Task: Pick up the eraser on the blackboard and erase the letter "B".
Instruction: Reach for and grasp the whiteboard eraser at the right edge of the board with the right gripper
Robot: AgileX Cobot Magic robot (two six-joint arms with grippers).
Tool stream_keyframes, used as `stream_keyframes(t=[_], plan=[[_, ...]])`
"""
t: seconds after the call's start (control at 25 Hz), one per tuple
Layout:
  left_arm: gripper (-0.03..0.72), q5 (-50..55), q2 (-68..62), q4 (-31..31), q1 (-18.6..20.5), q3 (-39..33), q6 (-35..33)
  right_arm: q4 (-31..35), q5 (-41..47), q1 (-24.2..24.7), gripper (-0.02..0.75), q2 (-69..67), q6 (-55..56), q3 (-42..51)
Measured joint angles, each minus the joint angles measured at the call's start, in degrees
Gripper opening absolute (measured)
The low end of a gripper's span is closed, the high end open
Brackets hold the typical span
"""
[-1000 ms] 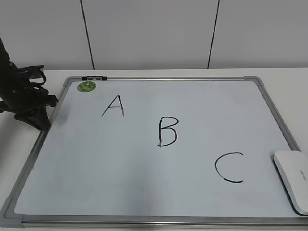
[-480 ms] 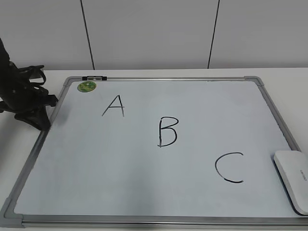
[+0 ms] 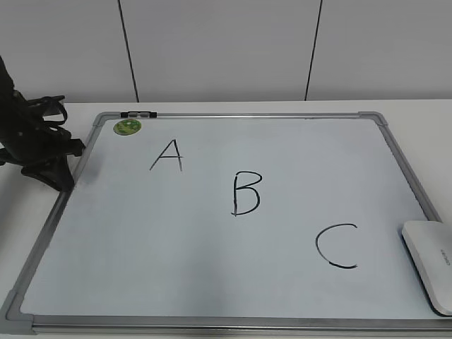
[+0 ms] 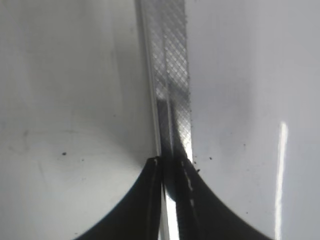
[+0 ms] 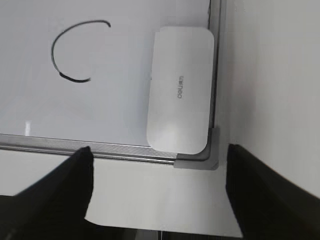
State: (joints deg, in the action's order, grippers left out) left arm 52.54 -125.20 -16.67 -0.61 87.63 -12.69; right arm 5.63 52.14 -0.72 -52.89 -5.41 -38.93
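Note:
My right gripper grabs the eraser [image 3: 431, 265] by its long sides next, since it is narrow across but too long for the fingertips from end to end.
The whiteboard [image 3: 176, 240] lies flat on the white table. The black letter "B" [image 3: 246, 193] is drawn near its middle. The white eraser [image 3: 431, 265] lies on the board's front right corner, and it also shows in the right wrist view [image 5: 180, 90] with small grey lettering. My right gripper [image 5: 159, 152] is open and empty, hovering over the table just in front of that corner; it is outside the exterior view. My left gripper [image 3: 60, 180] is shut, with its tips [image 4: 170, 162] down on the board's left frame rail [image 4: 170, 75].
A black "A" [image 3: 167, 155] is up left of the B and a black "C" [image 3: 337, 246] is down right of it, next to the eraser. A green round sticker [image 3: 128, 126] sits at the board's back left corner. A white wall stands behind the table.

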Motion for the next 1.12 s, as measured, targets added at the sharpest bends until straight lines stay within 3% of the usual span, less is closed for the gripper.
stream_keyframes(t=[0.24, 1.12], plan=[[0.035, 0.0, 0.0, 0.0, 0.0, 0.0, 0.0, -0.2, -4.2, 0.0, 0.663, -12.0, 0.0, 0.0], [0.035, 0.1, 0.0, 0.0, 0.0, 0.0, 0.1, -2.9, -21.3, 0.0, 0.661, -39.2, 1.7, -0.5]])
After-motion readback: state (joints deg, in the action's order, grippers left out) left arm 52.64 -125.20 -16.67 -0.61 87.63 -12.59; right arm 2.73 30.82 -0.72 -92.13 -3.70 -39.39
